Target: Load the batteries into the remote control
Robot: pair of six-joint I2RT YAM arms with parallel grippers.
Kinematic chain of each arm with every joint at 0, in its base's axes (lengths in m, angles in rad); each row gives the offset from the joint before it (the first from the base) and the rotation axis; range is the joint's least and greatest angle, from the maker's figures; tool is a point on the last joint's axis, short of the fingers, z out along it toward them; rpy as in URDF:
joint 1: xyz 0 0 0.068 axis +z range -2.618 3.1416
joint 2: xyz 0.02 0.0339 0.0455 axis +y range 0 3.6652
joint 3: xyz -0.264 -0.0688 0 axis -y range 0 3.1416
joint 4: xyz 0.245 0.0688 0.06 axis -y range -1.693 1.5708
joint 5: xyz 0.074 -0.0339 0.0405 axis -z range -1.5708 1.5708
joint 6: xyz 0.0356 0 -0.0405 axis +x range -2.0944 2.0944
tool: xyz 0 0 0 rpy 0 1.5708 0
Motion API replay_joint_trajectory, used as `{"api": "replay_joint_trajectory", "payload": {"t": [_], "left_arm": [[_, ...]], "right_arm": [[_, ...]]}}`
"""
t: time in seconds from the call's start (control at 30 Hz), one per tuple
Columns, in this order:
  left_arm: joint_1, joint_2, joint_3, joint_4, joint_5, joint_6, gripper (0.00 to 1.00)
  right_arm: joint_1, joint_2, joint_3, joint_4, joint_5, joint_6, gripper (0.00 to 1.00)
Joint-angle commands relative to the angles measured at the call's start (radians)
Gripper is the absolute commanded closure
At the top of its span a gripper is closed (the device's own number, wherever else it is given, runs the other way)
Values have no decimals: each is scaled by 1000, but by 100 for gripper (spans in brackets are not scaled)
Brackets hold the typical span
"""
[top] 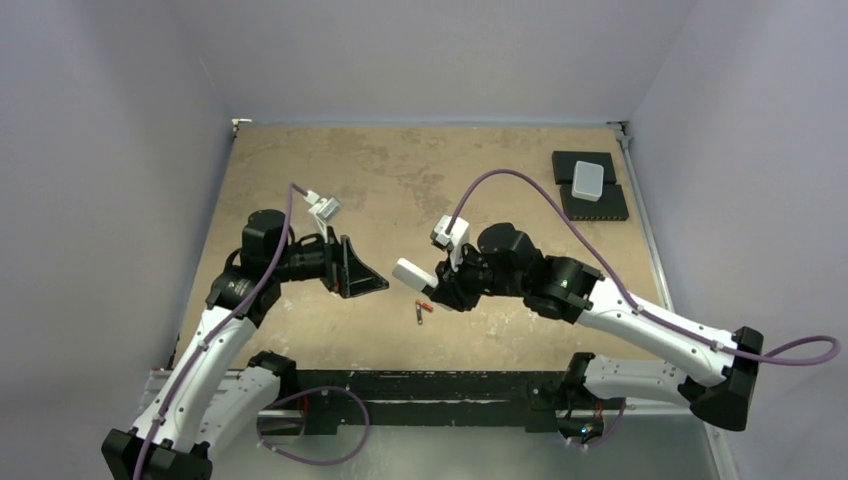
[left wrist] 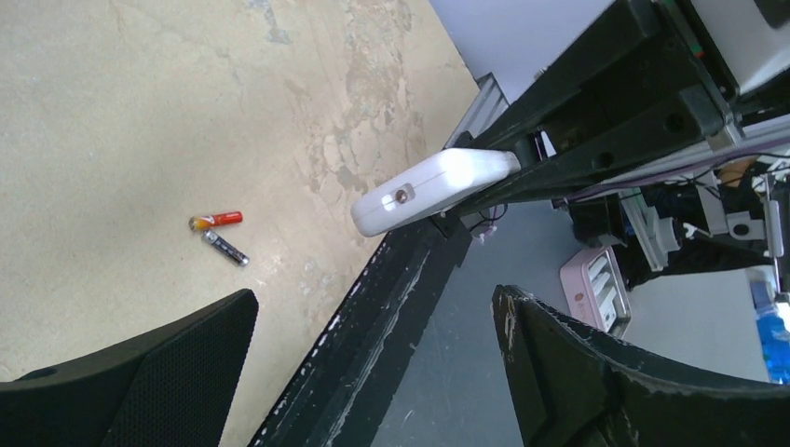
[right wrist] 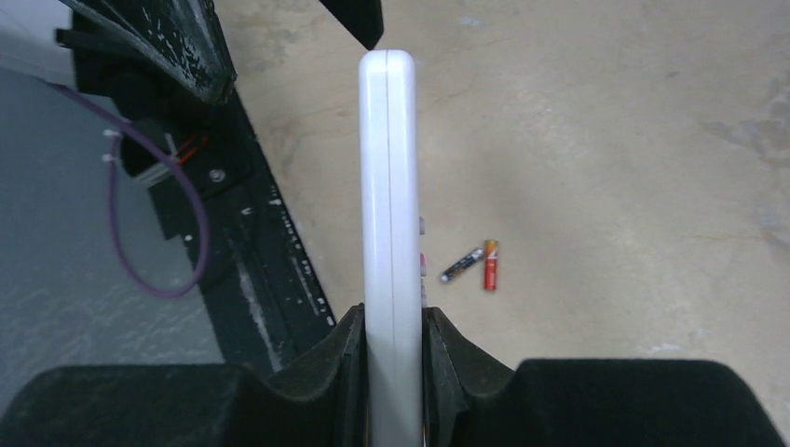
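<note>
I will next grab the remote control with my left gripper by its end with the small round emitter (top: 403, 271) (left wrist: 384, 206), to load the batteries into it.
My right gripper (top: 437, 283) is shut on the remote control (top: 411, 272), a white slab held edge-on above the table with its free end toward the left arm. In the right wrist view the remote (right wrist: 389, 177) stands clamped between the pads (right wrist: 347, 358). The two batteries (top: 421, 310) lie side by side on the table just below the remote. One is red-orange (left wrist: 216, 221) and one dark (left wrist: 226, 250); both show in the right wrist view (right wrist: 475, 265). My left gripper (top: 378, 284) is open and empty, its tips close to the remote's free end (left wrist: 433, 189).
A plain white box (top: 588, 180) sits on black pads (top: 597, 205) at the far right. The black front rail (top: 430, 385) runs along the table's near edge. A pink case (left wrist: 596, 284) lies below the table. Walls close in the left, back and right sides.
</note>
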Motion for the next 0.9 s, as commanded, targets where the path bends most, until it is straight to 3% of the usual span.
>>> {"api": "replay_joint_trajectory", "payload": {"t": [0.0, 0.37, 0.6, 0.7, 0.87], "left_arm": [[-54, -7, 34, 55, 40, 47, 1], [-144, 6, 40, 84, 103, 20, 1], [-152, -19, 33, 133, 147, -22, 1], [-153, -25, 19, 147, 153, -34, 7], [-156, -31, -1, 172, 174, -53, 31]], "right_arm": [[-75, 1, 46, 15, -333, 37, 100], [-171, 73, 24, 116, -756, 76, 100], [-177, 119, 15, 197, -867, 110, 100], [-177, 132, 17, 217, -872, 118, 100], [-179, 144, 21, 229, -857, 128, 100]]}}
